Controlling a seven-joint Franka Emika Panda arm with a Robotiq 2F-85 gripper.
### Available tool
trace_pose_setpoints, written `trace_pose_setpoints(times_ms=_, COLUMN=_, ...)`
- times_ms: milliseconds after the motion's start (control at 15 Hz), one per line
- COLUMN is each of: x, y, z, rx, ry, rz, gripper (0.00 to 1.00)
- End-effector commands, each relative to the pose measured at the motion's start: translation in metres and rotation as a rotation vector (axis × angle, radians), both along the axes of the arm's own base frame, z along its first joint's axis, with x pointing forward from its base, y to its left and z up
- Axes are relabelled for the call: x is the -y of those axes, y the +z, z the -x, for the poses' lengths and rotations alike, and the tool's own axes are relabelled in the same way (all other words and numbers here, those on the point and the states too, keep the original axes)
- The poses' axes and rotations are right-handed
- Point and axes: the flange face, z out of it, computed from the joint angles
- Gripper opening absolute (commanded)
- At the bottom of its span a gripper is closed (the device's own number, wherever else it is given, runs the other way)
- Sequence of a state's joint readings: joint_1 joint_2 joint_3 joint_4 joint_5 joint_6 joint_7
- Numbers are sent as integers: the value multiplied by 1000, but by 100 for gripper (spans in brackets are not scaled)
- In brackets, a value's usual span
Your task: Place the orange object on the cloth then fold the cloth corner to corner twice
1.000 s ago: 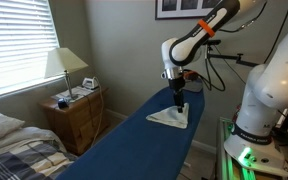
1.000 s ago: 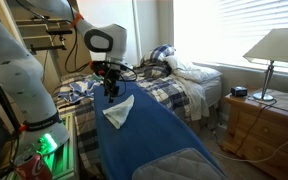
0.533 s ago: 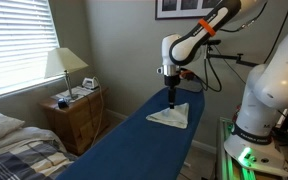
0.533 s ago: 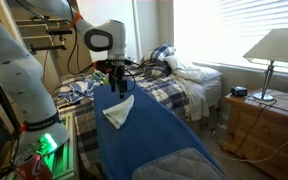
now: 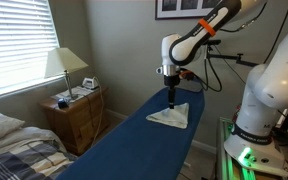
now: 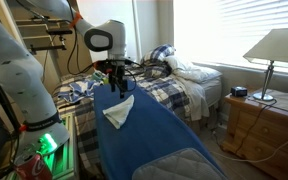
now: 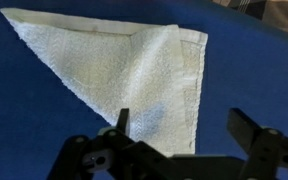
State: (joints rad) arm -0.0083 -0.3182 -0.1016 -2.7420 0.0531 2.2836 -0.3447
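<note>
I should next grip the white cloth [image 7: 119, 70] by its corner nearest the nightstand to fold it corner to corner, leaving the rest flat.
A white cloth [image 7: 119, 70] lies folded into a triangle on the blue ironing board [image 7: 254, 70]. It also shows in both exterior views [image 5: 172, 117] [image 6: 118, 110]. My gripper [image 7: 184, 130] hovers just above the cloth's folded edge, open and empty; it shows above the cloth in both exterior views [image 5: 172, 98] [image 6: 114, 84]. No orange object shows in any view; if it is under the fold, it is hidden.
The blue board [image 5: 134, 145] runs toward the camera. A wooden nightstand [image 5: 76, 115] with a lamp [image 5: 64, 65] stands beside it. A bed with a plaid cover [image 6: 169, 85] lies behind the board. The robot's base [image 5: 263, 154] stands at the board's side.
The gripper rose a little off the cloth between one second ago and half a second ago; since then nothing has visibly moved.
</note>
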Motion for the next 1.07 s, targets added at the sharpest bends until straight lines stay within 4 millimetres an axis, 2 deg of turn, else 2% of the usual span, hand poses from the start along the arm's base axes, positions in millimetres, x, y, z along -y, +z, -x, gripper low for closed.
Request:
trace_pose_setpoints(times_ms=0, x=-7, y=-6, z=-13, rx=15, ry=46, rz=10, gripper=100)
trace_pose_setpoints(times_ms=333, x=-28, y=-12, z=-38, rx=75, ry=178, rz=30, gripper=100)
trace_pose_setpoints(times_ms=1000, x=-47, y=-40, z=-76, rx=135, ry=326, rz=9, gripper=100)
